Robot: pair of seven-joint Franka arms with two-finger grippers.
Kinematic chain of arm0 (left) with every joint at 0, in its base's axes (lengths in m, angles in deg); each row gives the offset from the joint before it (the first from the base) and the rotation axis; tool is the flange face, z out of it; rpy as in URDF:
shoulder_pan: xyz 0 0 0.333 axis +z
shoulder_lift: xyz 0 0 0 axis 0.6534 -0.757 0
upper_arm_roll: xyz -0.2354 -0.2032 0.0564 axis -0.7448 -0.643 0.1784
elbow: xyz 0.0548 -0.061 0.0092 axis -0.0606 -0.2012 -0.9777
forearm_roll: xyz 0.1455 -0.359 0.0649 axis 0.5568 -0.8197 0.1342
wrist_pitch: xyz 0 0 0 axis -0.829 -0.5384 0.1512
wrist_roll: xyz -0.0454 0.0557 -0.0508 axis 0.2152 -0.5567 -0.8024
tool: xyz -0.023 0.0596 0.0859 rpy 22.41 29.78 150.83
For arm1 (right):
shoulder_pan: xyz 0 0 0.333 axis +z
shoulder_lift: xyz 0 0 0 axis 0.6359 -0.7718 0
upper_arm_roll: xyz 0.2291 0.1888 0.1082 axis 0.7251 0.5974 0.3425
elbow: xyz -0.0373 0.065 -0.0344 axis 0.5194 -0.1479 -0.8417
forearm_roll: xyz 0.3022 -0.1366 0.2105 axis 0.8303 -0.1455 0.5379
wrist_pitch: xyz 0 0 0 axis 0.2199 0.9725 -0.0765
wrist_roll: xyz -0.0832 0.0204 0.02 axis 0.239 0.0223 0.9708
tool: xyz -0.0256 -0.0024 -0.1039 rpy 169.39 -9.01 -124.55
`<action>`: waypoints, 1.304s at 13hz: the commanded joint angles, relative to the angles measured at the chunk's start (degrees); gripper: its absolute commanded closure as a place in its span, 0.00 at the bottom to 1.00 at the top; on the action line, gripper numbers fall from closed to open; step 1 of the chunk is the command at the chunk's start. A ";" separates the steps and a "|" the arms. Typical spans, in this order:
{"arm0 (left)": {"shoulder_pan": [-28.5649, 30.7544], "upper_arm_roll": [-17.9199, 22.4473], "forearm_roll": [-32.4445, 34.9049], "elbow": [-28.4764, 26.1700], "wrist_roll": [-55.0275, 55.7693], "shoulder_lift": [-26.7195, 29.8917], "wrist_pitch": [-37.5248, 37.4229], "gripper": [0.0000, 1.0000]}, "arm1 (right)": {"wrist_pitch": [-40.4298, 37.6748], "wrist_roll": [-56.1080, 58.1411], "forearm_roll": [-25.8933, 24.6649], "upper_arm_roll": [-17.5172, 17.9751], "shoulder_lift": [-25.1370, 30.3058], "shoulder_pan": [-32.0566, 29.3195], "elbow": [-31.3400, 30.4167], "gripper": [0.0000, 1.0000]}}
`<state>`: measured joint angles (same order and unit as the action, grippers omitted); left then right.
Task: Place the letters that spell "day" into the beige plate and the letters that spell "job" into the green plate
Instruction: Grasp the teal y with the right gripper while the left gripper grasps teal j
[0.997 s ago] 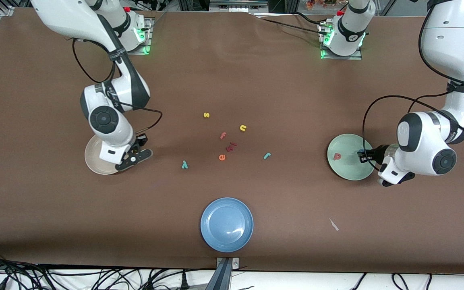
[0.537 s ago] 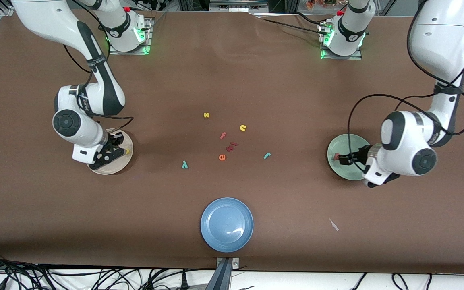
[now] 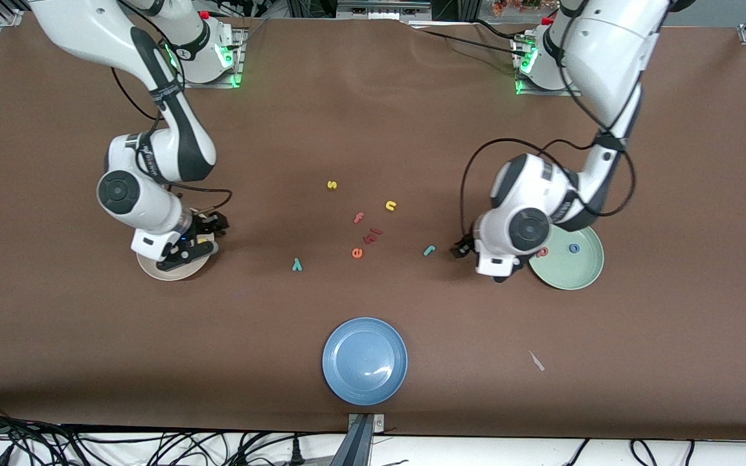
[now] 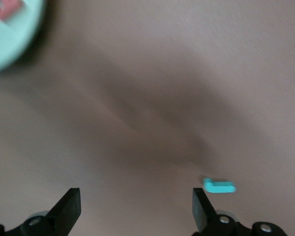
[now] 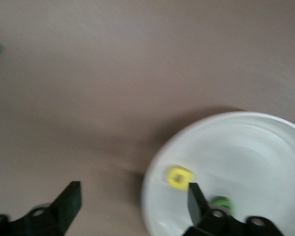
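The word "job" in the green plate [image 3: 577, 268] [image 4: 12, 37] still needs the teal j to be finished, so my left gripper should pick up the teal j by its two ends next.
The beige plate [image 3: 160, 269] lies under my right gripper [image 3: 202, 232], which hangs open and empty over the plate's rim. The right wrist view shows the beige plate [image 5: 246, 147] with the yellow d [image 5: 179, 177] and the green a [image 5: 220, 201] in it, and my right gripper [image 5: 132, 209] open. The teal y [image 3: 296, 264] lies on the table toward the middle. The green plate [image 3: 577, 268] holds the salmon b [image 3: 542, 252] and the blue o [image 3: 574, 248]. My left gripper [image 3: 460, 249] is open and empty just beside the teal j [image 3: 429, 250]. The left wrist view shows the j [image 4: 219, 186] by one finger.
Loose letters lie mid-table: a yellow s [image 3: 331, 185], a yellow n [image 3: 391, 206], a salmon f [image 3: 359, 217], a red piece [image 3: 372, 235] and an orange e [image 3: 357, 253]. A blue plate [image 3: 364, 360] sits near the front edge, with a small pale scrap [image 3: 537, 360] toward the left arm's end.
Both grippers opened. The blue o now lies in the green plate and the left arm swung off it to the teal j. The yellow d was let go in the beige plate.
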<state>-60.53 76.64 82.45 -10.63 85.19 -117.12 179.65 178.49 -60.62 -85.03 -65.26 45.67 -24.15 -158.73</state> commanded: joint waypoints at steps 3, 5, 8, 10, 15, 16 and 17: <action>-5.13 0.82 -0.27 2.18 12.88 -5.05 8.96 0.08 | -0.65 -25.90 0.89 7.25 -6.27 0.13 9.29 0.00; -6.02 0.82 0.08 2.53 14.75 -5.85 11.94 0.14 | -0.65 -35.40 0.97 7.62 -10.22 2.14 14.30 0.00; -6.72 0.82 0.35 2.36 14.92 -6.20 17.40 0.15 | -0.65 -44.23 0.71 7.88 -14.36 4.08 18.35 0.00; -6.72 0.91 0.78 2.01 14.75 -6.64 17.59 0.18 | -0.65 -48.17 0.10 7.80 -17.00 6.27 21.43 0.00; -6.72 1.00 3.33 1.57 14.57 -7.43 17.67 0.22 | -0.82 -44.52 -8.95 7.71 -19.03 7.43 22.32 0.01; -6.64 1.00 3.33 1.57 14.57 -7.69 17.67 0.26 | -0.82 -43.20 -9.30 7.71 -19.47 7.43 22.41 0.02; -6.64 1.00 3.33 1.57 14.49 -7.69 17.59 0.27 | -0.82 -41.36 -9.22 7.71 -19.82 7.43 22.93 0.02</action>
<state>-66.47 76.93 84.41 -9.70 98.85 -124.36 196.99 178.48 -105.08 -93.36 -57.63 27.48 -16.68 -138.34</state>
